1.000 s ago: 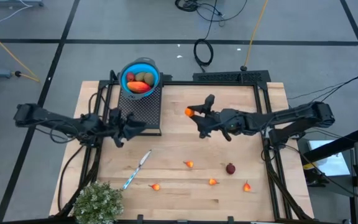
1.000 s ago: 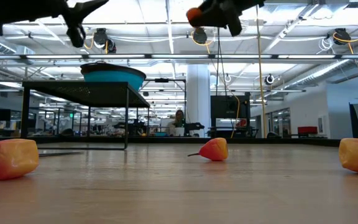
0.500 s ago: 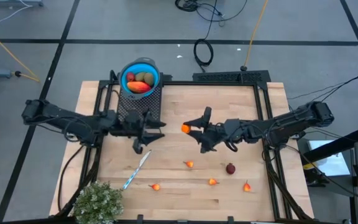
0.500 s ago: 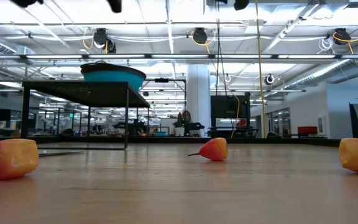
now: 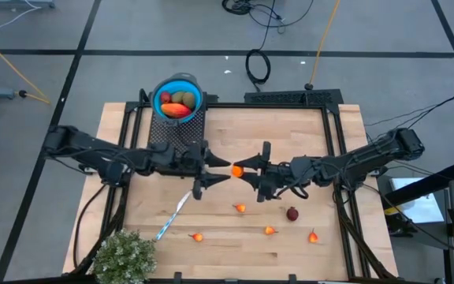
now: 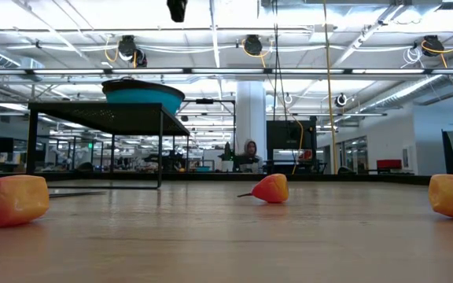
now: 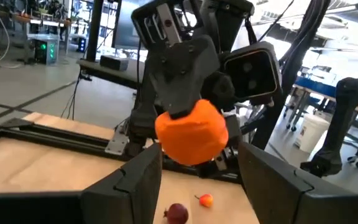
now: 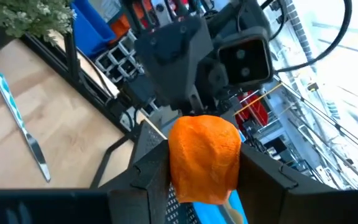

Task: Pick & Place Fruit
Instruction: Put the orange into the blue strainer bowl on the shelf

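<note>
The open fingers of my left gripper stop short of the small orange fruit's near side and would miss it now. They must move toward it before closing.
A small orange fruit [image 5: 236,170] hangs above the middle of the table with my right gripper [image 5: 243,169] shut on it. My left gripper [image 5: 222,170] faces it from the table's left, open. In the left wrist view its fingers [image 7: 143,180] stand to either side of the orange fruit [image 7: 191,132]; whether they touch it I cannot tell. A blue bowl [image 5: 178,82] holding several fruits sits on a black mesh stand [image 5: 181,136] at the far left. Small orange pieces [image 5: 240,208] and a dark red ball [image 5: 292,214] lie on the table. My right gripper pinches the orange fruit [image 8: 204,158] between its two fingers, one on each side of it. The fingers lie level and point toward the table's left. The fruit is lifted clear, well above the table top.
A blue-handled knife [image 5: 173,214] lies on the near left part of the table, and a bushy green plant [image 5: 124,256] stands at the near left corner. More orange bits [image 5: 269,231] lie near the front edge. Black frame rails [image 5: 331,134] border the table.
My left gripper has swung away from the mesh stand toward the table's right and risen, ending face to face with my right gripper. My right gripper has carried the orange fruit toward the near edge and a little left, still lifted clear.
</note>
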